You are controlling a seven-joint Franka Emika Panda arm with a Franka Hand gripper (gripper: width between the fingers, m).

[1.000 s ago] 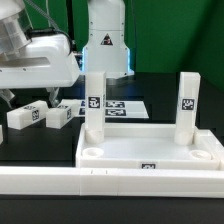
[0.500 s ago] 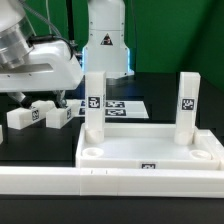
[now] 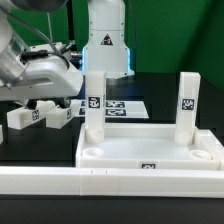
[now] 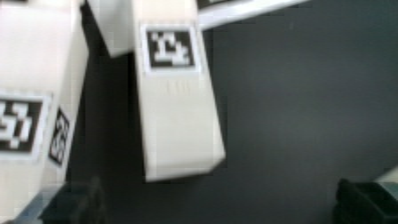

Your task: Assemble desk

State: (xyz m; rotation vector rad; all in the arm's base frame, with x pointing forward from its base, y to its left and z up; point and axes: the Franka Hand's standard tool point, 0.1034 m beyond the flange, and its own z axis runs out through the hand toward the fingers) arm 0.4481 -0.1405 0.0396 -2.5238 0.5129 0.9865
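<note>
The robot's fingers stop short of the loose leg's near end (image 4: 183, 165) in the wrist view, so the gripper isn't ready to close on the leg yet and needs to first move about 3 cm down and about 3 cm over the leg, toward its printed tag.
The white tabletop (image 3: 150, 150) lies rim up at the front, with two white legs standing upright in its far corners, one toward the exterior view's left (image 3: 94, 102) and one toward its right (image 3: 187, 104). Two loose tagged legs lie on the black table at the exterior view's left, one further out (image 3: 20, 118) and one nearer the tabletop (image 3: 58, 115). My gripper (image 3: 38, 100) hovers just above them, open and empty. In the wrist view one loose leg (image 4: 178, 90) lies just ahead of my gripper (image 4: 222, 205), and the other leg (image 4: 36, 100) lies beside it.
The marker board (image 3: 125, 107) lies flat behind the tabletop. A long white border rail (image 3: 50, 182) runs along the front. The robot base (image 3: 105, 40) stands at the back.
My gripper has moved toward the exterior view's right and lower, over the two loose legs. The legs and tabletop have not moved.
</note>
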